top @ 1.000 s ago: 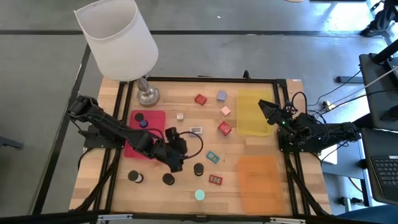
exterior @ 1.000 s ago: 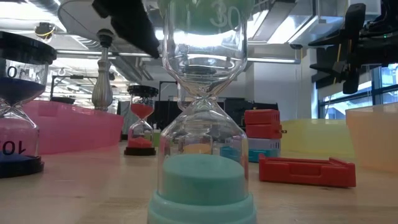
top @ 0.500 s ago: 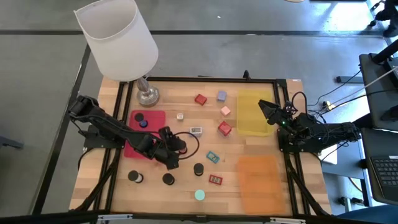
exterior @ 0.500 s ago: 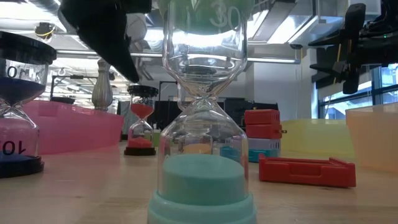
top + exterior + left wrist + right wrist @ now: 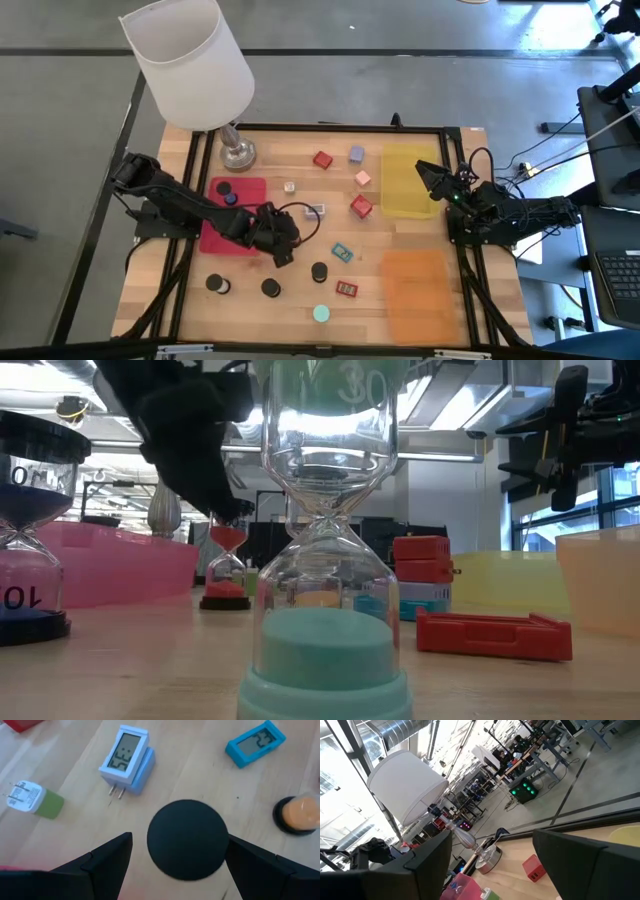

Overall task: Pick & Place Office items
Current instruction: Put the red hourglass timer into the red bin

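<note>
I will pick up the hourglass next with my left gripper, by its round black cap (image 5: 187, 839). Then I can set it in the pink tray.
My left gripper (image 5: 178, 837) (image 5: 280, 240) is open and points down over a small hourglass with red sand (image 5: 227, 550). Its fingers stand on either side of the hourglass's round black cap (image 5: 187, 839), with thin gaps showing. From the high view the gripper hides that hourglass. Around it on the wood lie a blue-white plug-in clock (image 5: 127, 762), a teal clock (image 5: 255, 742), a white and green plug (image 5: 32, 797) and an orange-filled black piece (image 5: 297, 815). A teal hourglass (image 5: 325, 560) stands on its base at the near edge. My right gripper (image 5: 492, 837) (image 5: 422, 175) waits open, raised at the table's right edge.
A pink tray (image 5: 245, 190) lies just left of my left gripper, holding black and blue round pieces. A yellow tray (image 5: 410, 180) and an orange tray (image 5: 415, 290) sit on the right. The white-shaded lamp (image 5: 190, 65) stands at the far left corner. A flat red clock (image 5: 490, 632) lies near the front.
My left gripper has come down and shifted a little toward the table's far edge, ending over the red-sand hourglass with its fingertips about level with the black cap. Nothing on the table has moved.
</note>
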Controlling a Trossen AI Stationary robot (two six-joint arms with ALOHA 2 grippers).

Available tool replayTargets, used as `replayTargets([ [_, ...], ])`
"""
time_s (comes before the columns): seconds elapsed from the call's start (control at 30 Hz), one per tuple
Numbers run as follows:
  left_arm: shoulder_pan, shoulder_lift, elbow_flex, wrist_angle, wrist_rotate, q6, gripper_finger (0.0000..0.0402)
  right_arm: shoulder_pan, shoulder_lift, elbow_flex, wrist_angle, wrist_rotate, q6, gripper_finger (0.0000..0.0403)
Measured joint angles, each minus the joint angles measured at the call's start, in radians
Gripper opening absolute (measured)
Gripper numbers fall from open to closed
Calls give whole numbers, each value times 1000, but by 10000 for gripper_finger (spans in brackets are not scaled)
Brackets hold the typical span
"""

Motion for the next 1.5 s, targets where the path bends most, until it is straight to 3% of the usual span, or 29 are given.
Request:
replayTargets([
  [0.3,37,0,-1,15,23,1,300,0,0,0,0,0,0,281],
  [0.6,59,0,-1,15,60,-5,210,0,0,0,0,0,0,281],
  [0.67,59,-6,-1,13,59,-29,207,0,0,0,0,0,0,281],
  [0.83,67,-62,-1,12,31,-90,207,0,0,0,0,0,0,281],
  [0.97,92,-147,-1,9,-58,-164,207,0,0,0,0,0,0,281],
  [1.17,125,-284,0,-171,-219,-235,213,0,0,0,0,0,0,281],
  [1.5,163,-387,0,-576,-219,-456,216,0,0,0,0,0,0,281],
])
